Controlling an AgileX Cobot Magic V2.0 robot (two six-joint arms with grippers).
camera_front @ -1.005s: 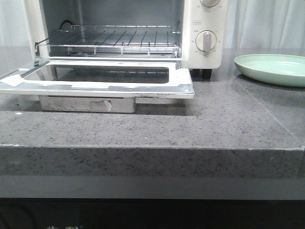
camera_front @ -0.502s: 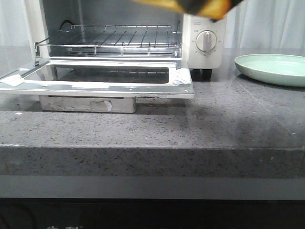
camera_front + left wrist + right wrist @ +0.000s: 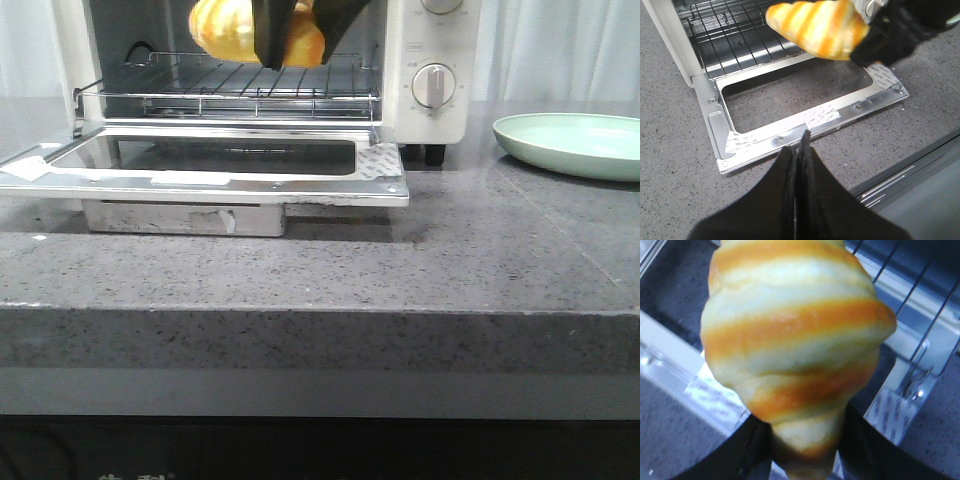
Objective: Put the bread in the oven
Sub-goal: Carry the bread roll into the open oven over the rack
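Note:
I need to move the bread inside before my right gripper releases it, because the bread [image 3: 228, 30] is high in front of the oven [image 3: 425, 125], above the open door.
The bread [image 3: 228, 30] is a glossy yellow roll with orange stripes. My right gripper [image 3: 290, 45] is shut on it and holds it in the air in front of the open mouth of the white oven [image 3: 425, 125], above the wire rack [image 3: 240, 85]. The bread fills the right wrist view [image 3: 795, 340], its narrow end between the black fingers [image 3: 747, 450]. It also shows in the left wrist view [image 3: 815, 27], over the lowered glass door [image 3: 805, 117]. My left gripper [image 3: 804, 137] is shut and empty, above the counter in front of the door.
A pale green plate [image 3: 575, 145] lies on the grey counter to the right of the oven. The oven door [image 3: 215, 165] lies open and flat, reaching out over the counter. The oven dials [image 3: 433, 85] are on its right side.
My right gripper with the bread has come into the front view from above right, moved left and down, and is now in front of the oven opening. The oven and plate have not moved.

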